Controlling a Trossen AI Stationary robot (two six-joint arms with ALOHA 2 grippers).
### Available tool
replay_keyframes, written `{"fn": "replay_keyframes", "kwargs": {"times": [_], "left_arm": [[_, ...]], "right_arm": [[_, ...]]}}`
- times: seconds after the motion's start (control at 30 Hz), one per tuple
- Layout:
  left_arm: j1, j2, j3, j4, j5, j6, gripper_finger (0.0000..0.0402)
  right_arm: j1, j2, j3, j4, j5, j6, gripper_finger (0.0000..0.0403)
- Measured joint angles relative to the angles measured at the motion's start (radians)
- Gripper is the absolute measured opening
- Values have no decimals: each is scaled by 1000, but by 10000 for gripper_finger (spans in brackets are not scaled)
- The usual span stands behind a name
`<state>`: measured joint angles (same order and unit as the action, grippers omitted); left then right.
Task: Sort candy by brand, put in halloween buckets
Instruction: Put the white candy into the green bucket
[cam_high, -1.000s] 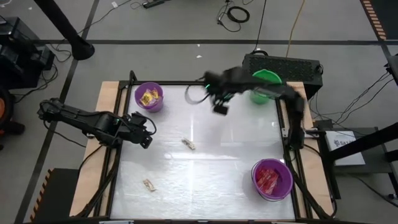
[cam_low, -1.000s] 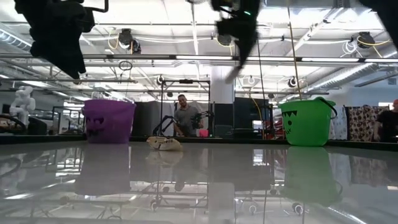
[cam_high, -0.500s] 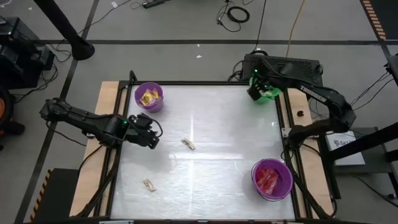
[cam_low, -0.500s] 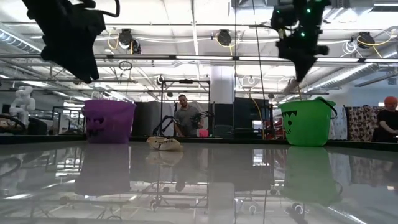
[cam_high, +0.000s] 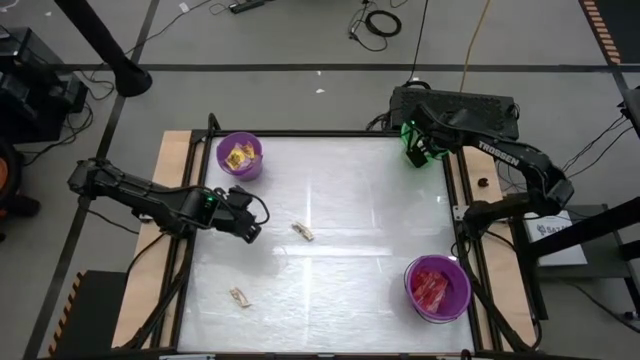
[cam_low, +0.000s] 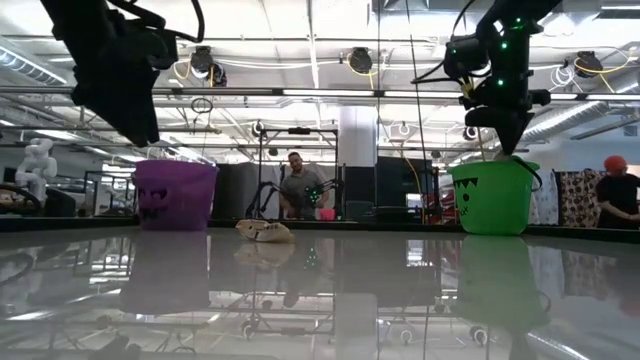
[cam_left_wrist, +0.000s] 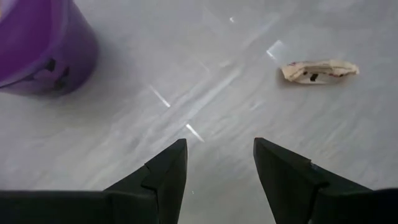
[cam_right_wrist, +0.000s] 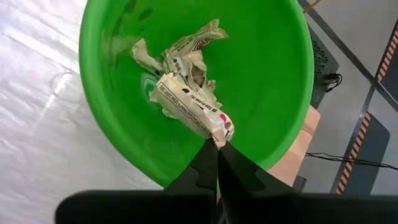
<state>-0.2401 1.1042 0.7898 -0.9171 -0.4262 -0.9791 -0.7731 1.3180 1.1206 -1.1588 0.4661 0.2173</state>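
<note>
The tan piece (cam_right_wrist: 189, 109) is hanging inside the green bucket's rim (cam_right_wrist: 301, 37) and would fall onto the candies inside, so the robot's right gripper is ready to open now.
My right gripper (cam_right_wrist: 217, 148) hangs over the green bucket (cam_right_wrist: 273, 74) at the table's far right corner, shut on a tan candy piece (cam_right_wrist: 186, 102). More tan pieces (cam_right_wrist: 180, 53) lie on the bucket's floor. My left gripper (cam_left_wrist: 219, 158) stands open above the table's left side, pointing slantwise down. It is left of a tan candy (cam_left_wrist: 318, 70) that lies flat on the table, and nothing is between its fingers. A second tan piece (cam_high: 239, 297) lies near the front left. My right gripper pinches the tan piece by one end (cam_right_wrist: 220, 133) between its two fingertips. The fingers come from above, pointing steeply down. The piece reaches out past the fingertips over the bucket's inside. Whether its far end touches the pieces below, I cannot tell.
A purple bucket (cam_high: 240, 155) with yellow candy stands at the far left, close to my left gripper. Another purple bucket (cam_high: 437, 287) with red candy stands at the near right. Wooden rails (cam_high: 172, 160) edge the table's sides. Beyond the table a person (cam_low: 297, 185) sits.
My right gripper has swung from the middle of the far edge toward the table's right, come down over the green bucket and rolled about its own line, staying shut. My left gripper has drifted a little toward the tan candy in the middle.
</note>
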Motion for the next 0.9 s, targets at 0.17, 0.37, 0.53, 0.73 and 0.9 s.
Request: {"fn": "replay_keyframes", "kwargs": {"times": [0.17, 0.37, 0.53, 0.73, 0.9], "left_arm": [[0, 0, 0, 0, 5, 0, 191], [0, 0, 0, -5, 42, 28, 191], [-12, 0, 0, -9, 78, 56, 191], [-24, 0, 0, -9, 84, 72, 191], [-24, 0, 0, -8, 108, 134, 191]], "right_arm": [[0, 0, 0, 2, 0, 8, 21], [0, 0, 0, 0, 0, 49, 67], [0, 0, 0, 2, 0, 51, 100], [2, 1, 49, -20, -100, 46, 116], [6, 1, 199, -23, -307, 93, 116]]}}
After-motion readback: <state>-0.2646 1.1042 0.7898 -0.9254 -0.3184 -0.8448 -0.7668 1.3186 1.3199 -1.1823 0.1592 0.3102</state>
